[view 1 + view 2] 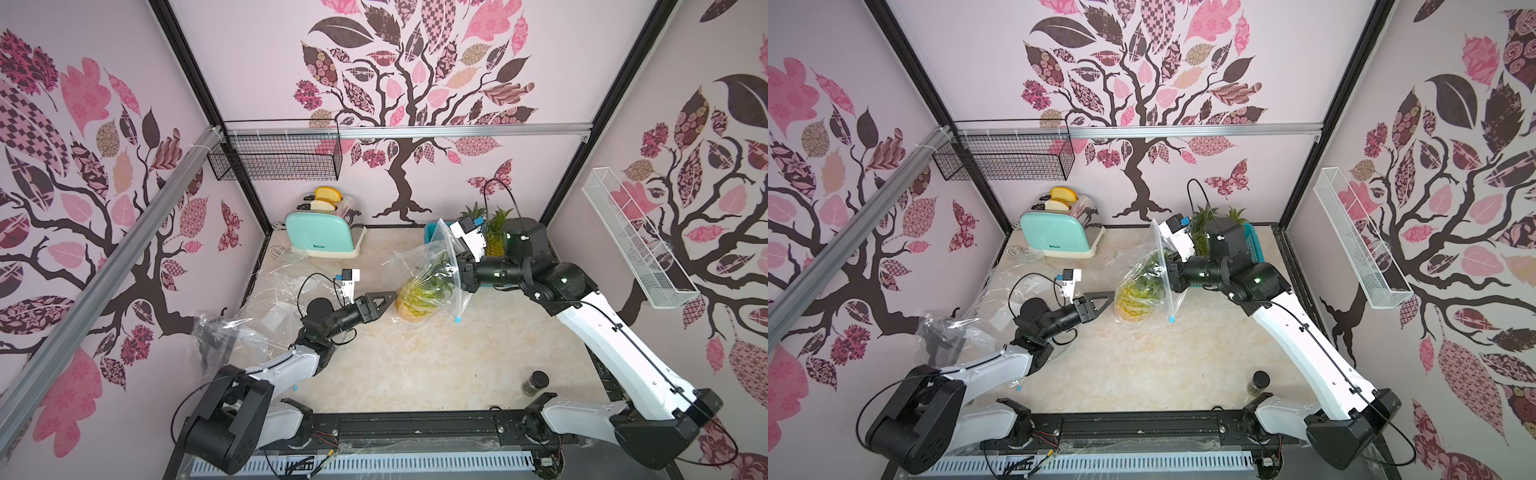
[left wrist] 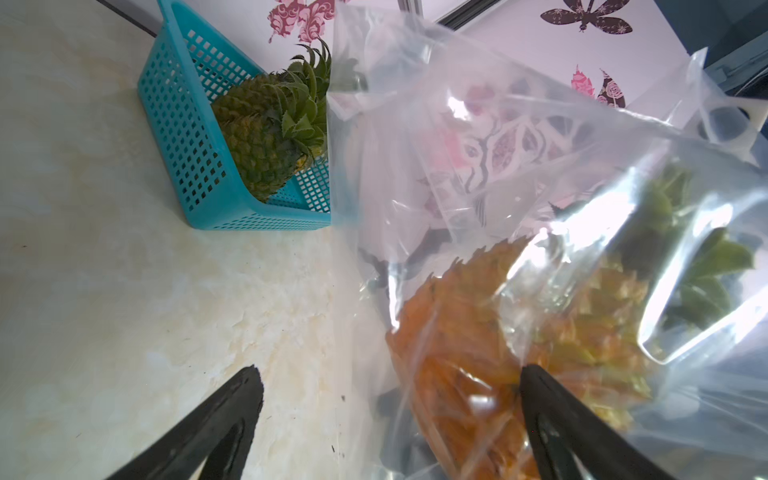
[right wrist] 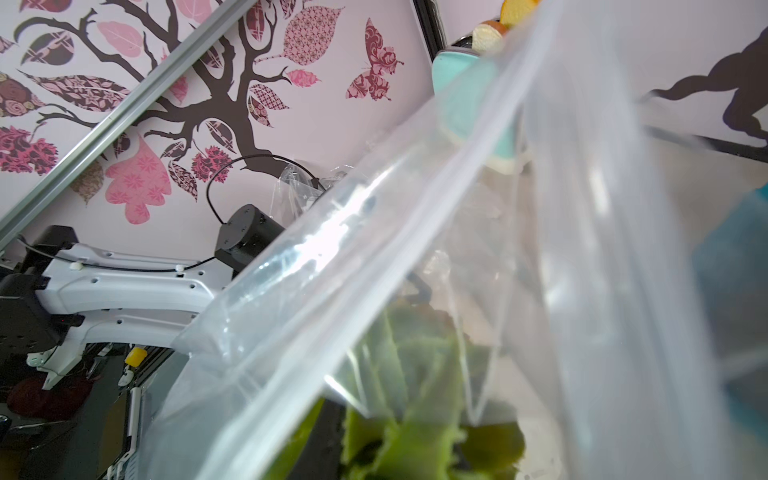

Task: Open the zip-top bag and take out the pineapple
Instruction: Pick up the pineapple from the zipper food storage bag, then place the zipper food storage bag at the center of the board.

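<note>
I should pinch the zip-top bag [image 1: 432, 257] with my left gripper at its closed end by the pineapple's base. The bag's opening then stays free to take out the pineapple.
The clear zip-top bag [image 1: 432, 257] is held up over mid-table with its mouth lifted toward the right arm; its blue slider [image 1: 458, 319] hangs at the low corner. Inside is the yellow pineapple [image 1: 415, 299], base off the table, also seen through the plastic in the left wrist view [image 2: 478, 332]. My right gripper [image 1: 451, 266] reaches into the bag's mouth and is shut on the pineapple's green crown leaves [image 3: 415, 395]. My left gripper [image 2: 390, 380] is open at the pineapple's base, one fingertip [image 2: 534, 382] against the bag and the other over bare table.
A teal basket [image 2: 183, 137] holding other pineapples stands at the back right, behind the right wrist. A mint toaster [image 1: 322, 232] is at the back left. Loose clear bags [image 1: 266, 299] lie around the left arm. A small dark-lidded jar [image 1: 536, 382] stands front right.
</note>
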Controlling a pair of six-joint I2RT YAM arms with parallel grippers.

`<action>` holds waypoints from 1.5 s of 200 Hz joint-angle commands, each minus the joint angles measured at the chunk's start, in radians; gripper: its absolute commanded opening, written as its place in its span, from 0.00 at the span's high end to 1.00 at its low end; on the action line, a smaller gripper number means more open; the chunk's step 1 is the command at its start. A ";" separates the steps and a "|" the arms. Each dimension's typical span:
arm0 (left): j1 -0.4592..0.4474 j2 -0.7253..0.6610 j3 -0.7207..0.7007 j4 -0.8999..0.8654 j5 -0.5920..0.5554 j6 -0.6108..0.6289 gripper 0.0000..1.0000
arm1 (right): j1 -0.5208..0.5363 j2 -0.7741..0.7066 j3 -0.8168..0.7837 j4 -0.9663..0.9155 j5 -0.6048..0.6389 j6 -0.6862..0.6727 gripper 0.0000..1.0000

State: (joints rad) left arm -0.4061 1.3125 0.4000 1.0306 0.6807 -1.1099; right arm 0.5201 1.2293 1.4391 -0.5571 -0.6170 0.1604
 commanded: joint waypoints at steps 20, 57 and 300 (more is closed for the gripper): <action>0.000 0.106 0.102 0.230 0.044 -0.079 0.06 | -0.003 -0.022 0.037 0.093 -0.078 0.025 1.00; 0.000 0.075 0.123 0.225 0.048 -0.060 0.92 | -0.003 -0.008 0.035 0.114 -0.060 0.027 1.00; -0.014 -0.087 0.054 -1.100 -0.574 0.470 1.00 | -0.005 -0.095 0.017 0.305 0.223 0.113 1.00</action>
State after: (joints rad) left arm -0.4126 1.2381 0.4629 -0.0975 0.1165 -0.6159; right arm 0.5182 1.1324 1.4456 -0.4282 -0.3634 0.2237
